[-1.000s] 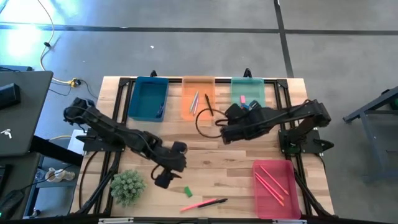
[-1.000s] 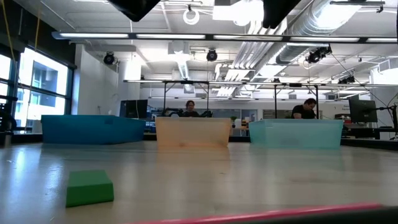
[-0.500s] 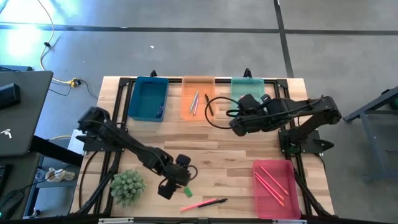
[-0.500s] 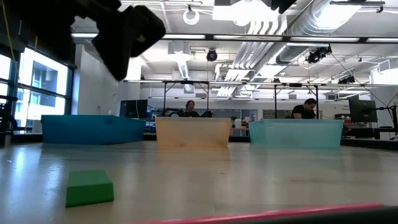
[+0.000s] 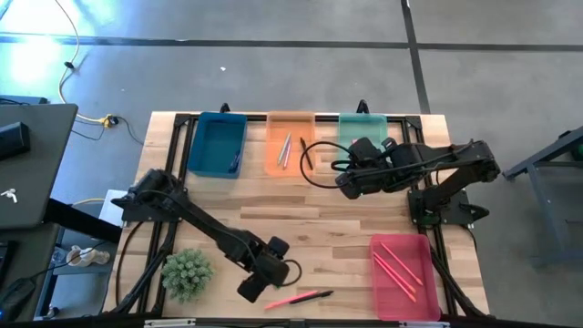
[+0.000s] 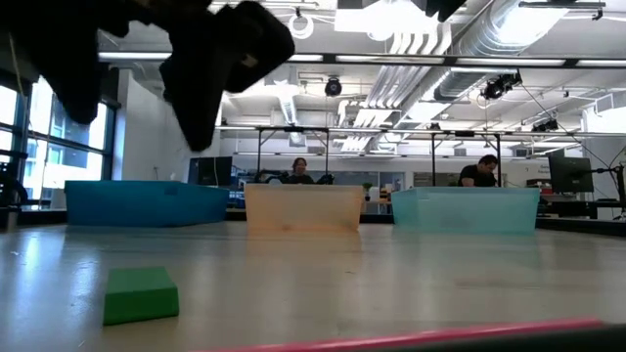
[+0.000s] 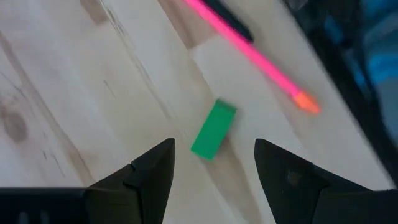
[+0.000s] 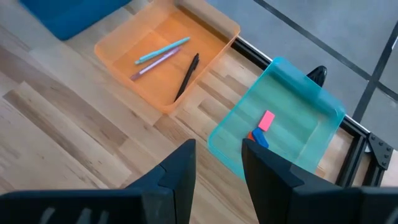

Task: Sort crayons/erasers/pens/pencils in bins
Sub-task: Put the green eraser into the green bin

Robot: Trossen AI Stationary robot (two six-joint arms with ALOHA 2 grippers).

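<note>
My left gripper should grab the green eraser by its long sides next, so it can join the other erasers in the green bin (image 5: 363,137).
A green eraser (image 7: 213,129) lies flat on the wooden table (image 5: 319,219) near its front edge; it also shows in the low view as a green eraser (image 6: 141,295). My left gripper (image 7: 214,149) hangs open just above it, slanting down, with one finger on either side of the line to it and touching nothing. In the high view my left gripper (image 5: 251,290) hides the eraser. My right gripper (image 8: 217,163) is open and empty. It is held high, my right gripper (image 5: 342,187) standing in front of the green bin (image 5: 363,137).
Blue bin (image 5: 217,146), orange bin (image 5: 291,143) with pens and pencils (image 8: 163,57), and the green bin with erasers (image 8: 263,124) line the far edge. The red-pink bin (image 5: 399,273) holds pink sticks. A pink stick (image 7: 249,53) and black pen (image 5: 319,294) lie near the eraser. A plant (image 5: 187,271) stands front left.
My left gripper has swung toward the near edge and the right and come down over the green eraser, staying open. My right gripper rose a little and drew back toward the far right, then held still. The eraser has not moved.
</note>
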